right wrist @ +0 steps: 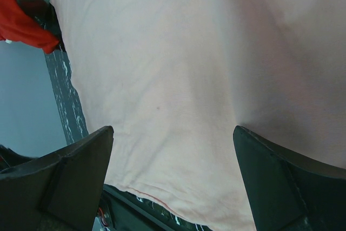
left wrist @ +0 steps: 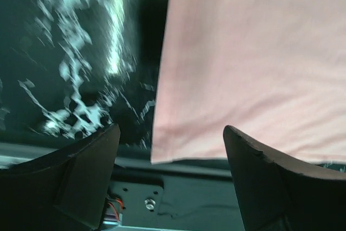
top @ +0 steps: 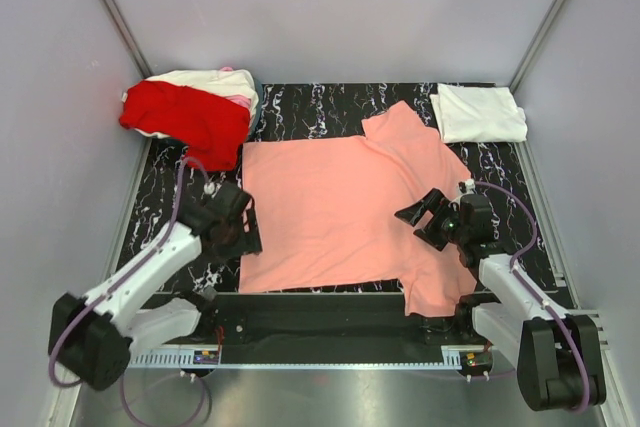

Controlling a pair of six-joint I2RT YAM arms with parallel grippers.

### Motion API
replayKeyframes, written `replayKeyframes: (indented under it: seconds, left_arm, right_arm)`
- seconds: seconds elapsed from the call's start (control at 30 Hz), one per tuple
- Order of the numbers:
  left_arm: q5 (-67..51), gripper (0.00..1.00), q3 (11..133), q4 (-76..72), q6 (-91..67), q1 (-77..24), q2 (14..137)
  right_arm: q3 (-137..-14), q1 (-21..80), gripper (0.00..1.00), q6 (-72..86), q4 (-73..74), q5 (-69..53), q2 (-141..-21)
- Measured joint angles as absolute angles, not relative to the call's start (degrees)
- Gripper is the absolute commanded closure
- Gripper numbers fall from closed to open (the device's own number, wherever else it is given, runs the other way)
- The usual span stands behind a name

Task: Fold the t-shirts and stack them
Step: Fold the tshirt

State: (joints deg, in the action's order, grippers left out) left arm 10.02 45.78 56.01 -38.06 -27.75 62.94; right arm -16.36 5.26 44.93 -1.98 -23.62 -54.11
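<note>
I should fold the near side of the salmon-pink t-shirt over next, so my left gripper should grab the t-shirt by the near corner of its hem.
A salmon-pink t-shirt lies spread flat on the black marbled table, one sleeve toward the far right and one hanging at the near right edge. My left gripper is open and empty beside the shirt's left hem, over its near left corner. My right gripper is open and empty above the shirt's right part. A bright red t-shirt lies crumpled at the far left on a white and a pale pink one. A folded white t-shirt lies at the far right.
Grey walls close in the table on the left, back and right. A black mounting rail with the arm bases runs along the near edge, seen also in the left wrist view. The red shirt's edge shows in the right wrist view.
</note>
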Motion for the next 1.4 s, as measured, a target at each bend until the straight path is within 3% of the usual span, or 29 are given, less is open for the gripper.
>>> replayKeyframes:
  seconds: [0.17, 0.33, 0.57, 1.07, 1.17, 1.3, 1.4]
  left_arm:
    - [4.9, 0.16, 36.8, 60.1, -48.0, -32.4, 47.6]
    - [3.3, 0.19, 31.6, 61.9, -55.0, -35.0, 40.0]
    - [3.6, 0.32, 27.6, 60.3, -62.0, -38.5, 41.1]
    - [9.6, 0.34, 23.5, 53.8, -70.5, -41.2, 46.6]
    - [10.7, 0.43, 23.1, 52.8, -71.0, -41.3, 47.9]
    - [11.2, 0.66, 23.2, 53.4, -71.7, -41.6, 48.8]
    - [11.3, 0.72, 23.3, 54.5, -71.8, -41.9, 48.1]
  right_arm:
    - [-16.4, 5.3, 0.0, 45.1, -2.0, -23.6, -54.2]
    - [-16.4, 5.3, 0.0, 45.3, -2.0, -23.6, -54.5]
    - [-16.4, 5.3, 0.0, 45.3, -2.0, -23.6, -54.9]
    - [-16.4, 5.3, 0.0, 45.3, -2.3, -23.7, -55.9]
    - [-16.4, 5.3, 0.0, 45.3, -2.3, -23.7, -56.0]
    - [-16.4, 5.3, 0.0, 45.3, -2.3, -23.7, -56.1]
    - [-16.4, 5.3, 0.0, 45.3, -2.3, -23.7, -56.1]
